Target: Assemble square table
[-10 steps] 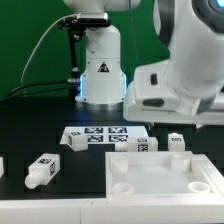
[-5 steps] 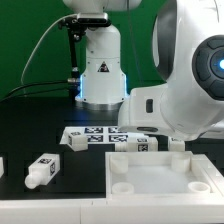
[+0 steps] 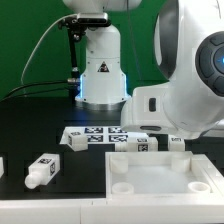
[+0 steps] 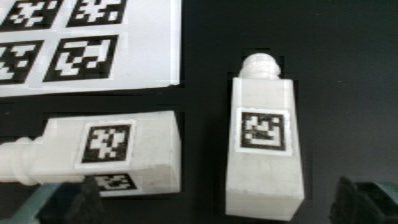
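My fingers are above the lengthwise leg's blunt end [image 4: 265,200] in the wrist view and would miss it, so my gripper should first go lower.
In the wrist view two white table legs lie on the black table, each with a black-and-white tag. One leg [image 4: 267,130] lies lengthwise between my gripper's [image 4: 217,204] dark fingertips [image 4: 71,204], which stand wide open around its blunt end without touching it. The second leg [image 4: 107,150] lies crosswise beside it, close to one fingertip. In the exterior view the white square tabletop [image 3: 165,172] with round corner holes lies at the front right. Behind it sit two legs [image 3: 140,143] [image 3: 177,142], with the arm [image 3: 190,85] over them hiding the gripper. A third leg [image 3: 40,172] lies apart on the exterior view's left.
The marker board [image 3: 95,135] [image 4: 80,45] lies flat in front of the robot's white base [image 3: 100,75], right beside the two legs. A white object [image 3: 2,165] shows at the exterior view's left edge. Cables hang behind the base against a green backdrop.
The arm has swung and come closer over the two legs behind the tabletop, filling more of the exterior view's right. The parts on the table have not moved.
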Motion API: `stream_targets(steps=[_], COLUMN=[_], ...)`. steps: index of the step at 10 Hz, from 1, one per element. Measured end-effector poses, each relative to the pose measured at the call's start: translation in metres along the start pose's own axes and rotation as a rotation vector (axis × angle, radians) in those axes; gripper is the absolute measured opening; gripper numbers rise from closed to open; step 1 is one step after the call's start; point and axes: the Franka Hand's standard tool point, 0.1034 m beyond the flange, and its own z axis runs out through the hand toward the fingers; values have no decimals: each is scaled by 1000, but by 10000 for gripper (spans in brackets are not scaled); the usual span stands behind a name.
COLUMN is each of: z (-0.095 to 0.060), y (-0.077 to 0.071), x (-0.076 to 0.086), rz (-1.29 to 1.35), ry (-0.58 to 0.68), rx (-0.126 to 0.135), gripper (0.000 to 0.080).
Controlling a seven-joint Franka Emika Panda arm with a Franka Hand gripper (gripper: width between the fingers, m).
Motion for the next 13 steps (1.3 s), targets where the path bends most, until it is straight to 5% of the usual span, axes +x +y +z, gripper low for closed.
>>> stream_targets(steps=[3,4,8,10,13], z=[7,9,12,23,28], y=[-20,-23,-19,-22,-23], x=[9,14,17,19,17], rz=[-3,-17,-6,65,108], ry=[27,58,58,30,-11], rx=[-9,-31,-29,-8,-17], gripper=[649,649,649,649,649])
